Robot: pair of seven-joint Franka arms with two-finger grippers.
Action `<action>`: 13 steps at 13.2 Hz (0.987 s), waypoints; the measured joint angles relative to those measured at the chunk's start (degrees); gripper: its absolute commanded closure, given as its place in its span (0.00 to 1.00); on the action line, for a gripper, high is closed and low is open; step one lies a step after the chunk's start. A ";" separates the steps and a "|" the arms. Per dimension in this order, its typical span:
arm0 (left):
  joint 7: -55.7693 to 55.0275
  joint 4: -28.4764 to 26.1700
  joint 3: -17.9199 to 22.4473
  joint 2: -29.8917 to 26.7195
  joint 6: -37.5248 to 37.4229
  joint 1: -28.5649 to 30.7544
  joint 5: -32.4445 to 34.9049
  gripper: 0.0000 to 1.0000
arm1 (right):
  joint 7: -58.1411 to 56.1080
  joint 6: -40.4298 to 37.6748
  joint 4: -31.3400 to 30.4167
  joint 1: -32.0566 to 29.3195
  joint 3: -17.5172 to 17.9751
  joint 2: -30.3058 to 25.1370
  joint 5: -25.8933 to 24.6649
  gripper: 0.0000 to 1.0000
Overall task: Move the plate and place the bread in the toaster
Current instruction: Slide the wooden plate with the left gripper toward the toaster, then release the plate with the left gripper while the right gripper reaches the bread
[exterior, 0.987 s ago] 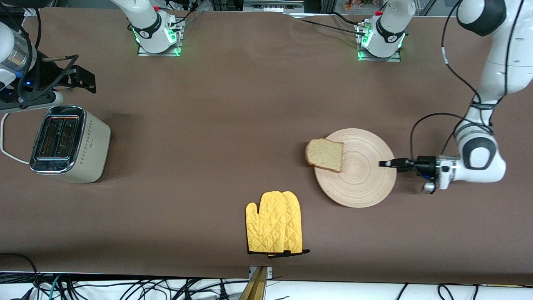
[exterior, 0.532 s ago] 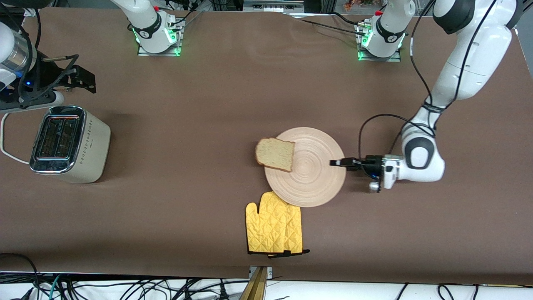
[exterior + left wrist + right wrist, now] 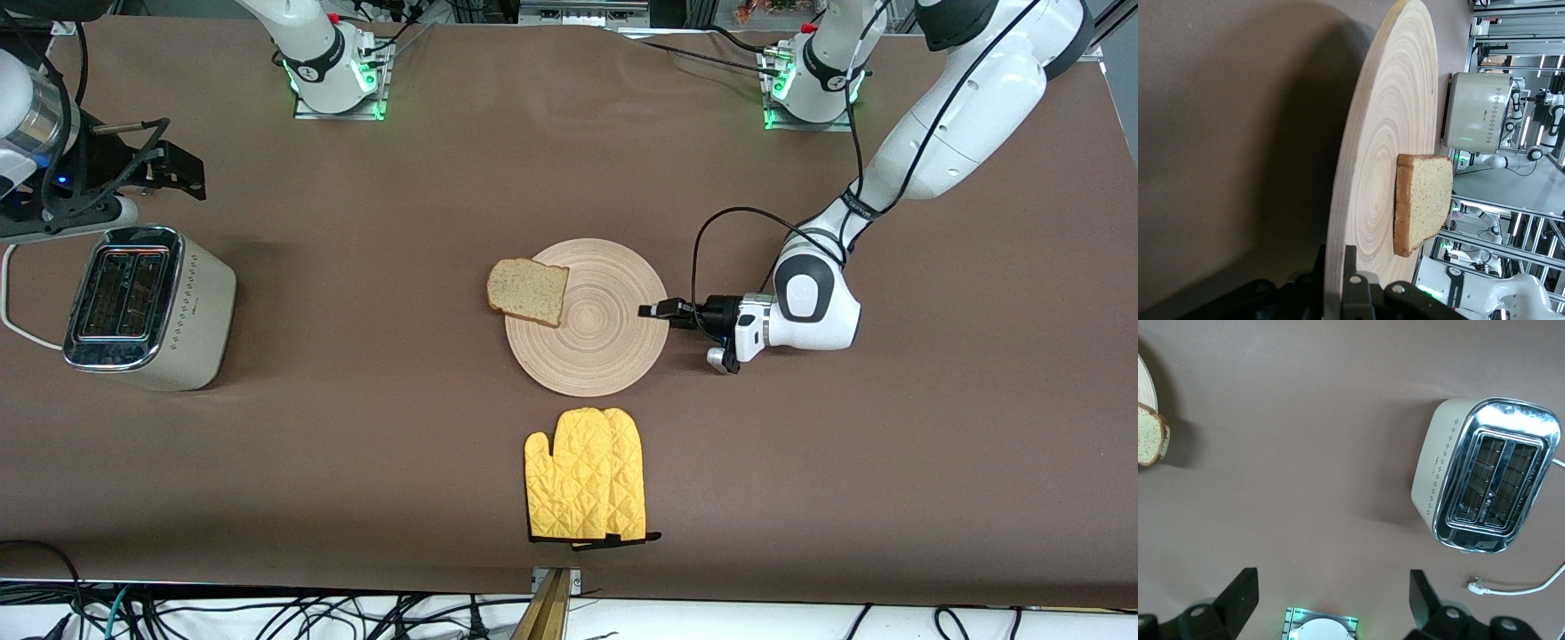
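My left gripper opens now, as the round plate's lower edge (image 3: 584,393) (image 3: 1345,167) sits over the tabletop beside my left gripper, so the plate would lie flat.
The round light-wood plate (image 3: 589,316) lies at mid-table. The bread (image 3: 528,291) slice rests on its rim toward the right arm's end, overhanging the edge. My left gripper (image 3: 656,311) is shut on the plate's rim at the side toward the left arm's end; the left wrist view shows its fingers (image 3: 1353,280) clamping the plate (image 3: 1385,167) with the bread (image 3: 1423,203) on it. The cream toaster (image 3: 147,306) stands at the right arm's end, slots empty, also in the right wrist view (image 3: 1485,473). My right gripper (image 3: 1331,600) is open and empty, waiting above the table by the toaster.
A yellow oven mitt (image 3: 585,487) lies nearer the front camera than the plate. The toaster's white cord (image 3: 16,311) loops off toward the table's end. The two arm bases (image 3: 336,71) stand along the table's back edge.
My left gripper has carried the plate with the bread above the table toward the right arm's end and slightly away from the front camera, clear of the mitt, and lowered it. The right arm has not moved.
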 measured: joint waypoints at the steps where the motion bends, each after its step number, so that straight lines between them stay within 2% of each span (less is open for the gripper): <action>1: 0.92 -0.21 0.04 0.01 -0.02 0.20 0.00 0.34 | -0.06 0.00 -0.01 0.01 0.00 0.22 0.00 0.00; 2: 1.61 -0.26 0.03 0.00 -0.31 0.37 0.00 0.00 | -0.09 0.00 -0.01 0.03 0.04 0.42 0.00 0.00; 5: 2.54 -0.09 0.00 -0.19 -0.51 1.09 0.04 0.00 | -0.09 0.00 -0.02 0.36 0.36 0.76 0.07 0.00; 7: 2.81 0.45 0.00 -1.51 -1.14 2.63 3.47 0.00 | -0.09 0.00 -0.03 0.88 0.48 1.00 0.61 0.00; 8: 2.69 0.98 0.03 -2.72 -2.57 4.13 7.94 0.00 | -0.07 0.00 -0.05 1.05 0.51 1.26 1.85 0.00; 10: -0.49 3.87 0.05 -5.29 -9.55 8.81 21.58 0.00 | 0.13 0.11 -0.12 1.19 0.52 2.49 5.82 0.00; 13: -7.95 12.90 -0.08 -9.10 -24.57 14.48 40.12 0.00 | 4.10 2.57 -0.35 1.53 0.57 7.08 14.51 0.00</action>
